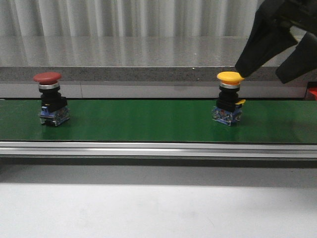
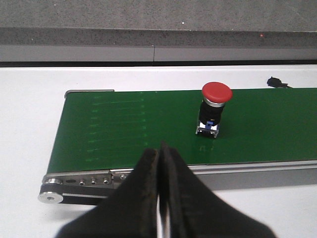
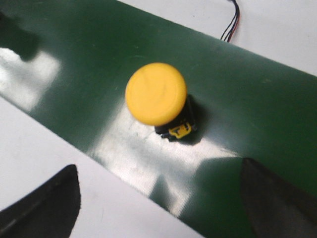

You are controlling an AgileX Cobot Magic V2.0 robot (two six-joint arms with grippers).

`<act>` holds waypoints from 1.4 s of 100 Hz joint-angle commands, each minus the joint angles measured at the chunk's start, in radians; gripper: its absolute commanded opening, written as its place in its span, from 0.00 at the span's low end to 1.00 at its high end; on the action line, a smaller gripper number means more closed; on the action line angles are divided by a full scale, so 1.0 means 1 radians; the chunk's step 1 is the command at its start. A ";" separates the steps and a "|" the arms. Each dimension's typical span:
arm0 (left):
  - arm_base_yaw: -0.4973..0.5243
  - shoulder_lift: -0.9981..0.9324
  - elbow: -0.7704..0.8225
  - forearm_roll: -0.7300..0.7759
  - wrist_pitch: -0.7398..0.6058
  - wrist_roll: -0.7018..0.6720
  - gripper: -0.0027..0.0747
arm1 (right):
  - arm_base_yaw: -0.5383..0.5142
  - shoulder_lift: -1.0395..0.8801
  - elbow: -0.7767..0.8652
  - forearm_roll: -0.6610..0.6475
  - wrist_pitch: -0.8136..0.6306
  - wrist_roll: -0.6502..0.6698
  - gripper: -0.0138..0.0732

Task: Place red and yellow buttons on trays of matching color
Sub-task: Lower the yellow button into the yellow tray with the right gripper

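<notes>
The yellow cap [image 1: 230,77] is ahead of my spread fingers; my right gripper would miss now and should move down about 4 cm and about 4 cm across toward the cap before closing on it.
A red button [image 1: 47,78] stands upright at the left of the green belt [image 1: 143,121], and a yellow button [image 1: 230,78] stands upright at the right. My right gripper [image 1: 261,74] hangs open just above and to the right of the yellow button, one fingertip close to its cap. From the right wrist, the yellow button [image 3: 156,93] lies ahead of the wide-apart fingers [image 3: 49,203], untouched. My left gripper [image 2: 159,148] is shut and empty, at the near edge of the belt, apart from the red button [image 2: 216,92]. The trays are out of view.
The belt has an aluminium rail [image 1: 148,148] along its front and a roller end [image 2: 52,196] at its left. A grey ledge [image 1: 124,74] runs behind it. A small red patch [image 1: 313,93] shows at the far right; what it is I cannot tell. Thin wires [image 3: 230,25] lie beyond the belt.
</notes>
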 commanded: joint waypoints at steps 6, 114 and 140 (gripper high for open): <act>-0.008 0.004 -0.027 -0.026 -0.067 0.001 0.01 | 0.002 0.050 -0.055 0.014 -0.082 -0.017 0.90; -0.008 0.004 -0.027 -0.026 -0.067 0.001 0.01 | -0.425 -0.002 -0.272 -0.191 0.186 0.225 0.25; -0.008 0.004 -0.027 -0.026 -0.067 0.001 0.01 | -0.753 -0.045 -0.206 -0.191 0.099 0.324 0.25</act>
